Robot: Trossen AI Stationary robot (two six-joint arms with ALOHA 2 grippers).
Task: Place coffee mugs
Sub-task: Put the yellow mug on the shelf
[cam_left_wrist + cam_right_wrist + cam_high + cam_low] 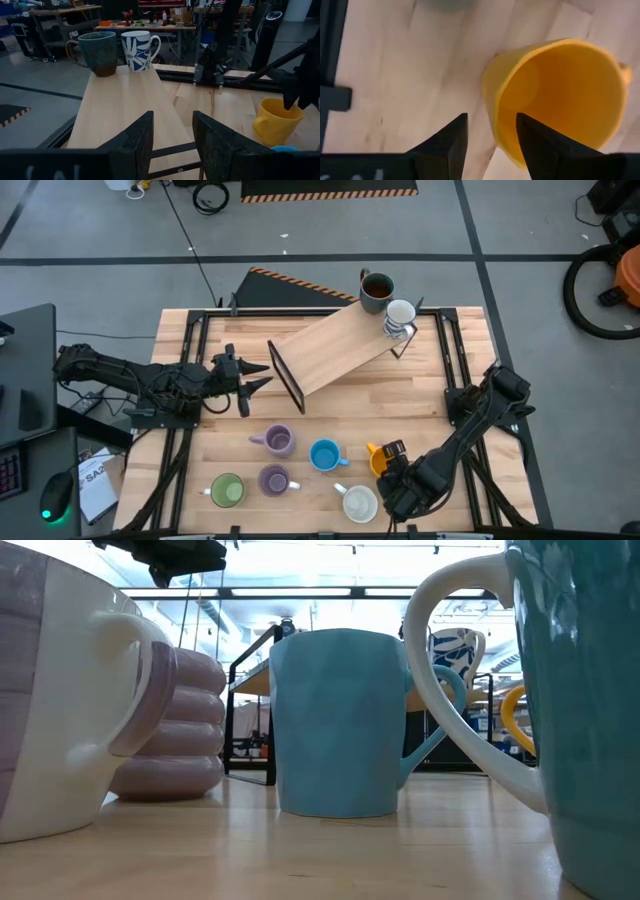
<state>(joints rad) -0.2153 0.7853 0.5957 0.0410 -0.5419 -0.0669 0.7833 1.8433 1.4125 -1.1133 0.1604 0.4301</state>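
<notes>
The yellow mug will go on the wooden shelf, so next I should grip it with my right gripper by its rim opposite the handle.
A yellow mug stands upright near the table's right front, seen also in the high view as the yellow mug. My right gripper points down just above it, open, its fingers either side of the mug's near wall. Two purple mugs, a blue mug, a green mug and a white mug stand on the table. A dark mug and a white patterned mug stand on the far end of a wooden shelf. My left gripper hovers open at the shelf's near end.
The shelf slants across the table's middle on a black frame. Black rails run along both table sides. Bare wood lies between the shelf and the row of mugs. The low view is crowded by the mugs close to the near edge.
</notes>
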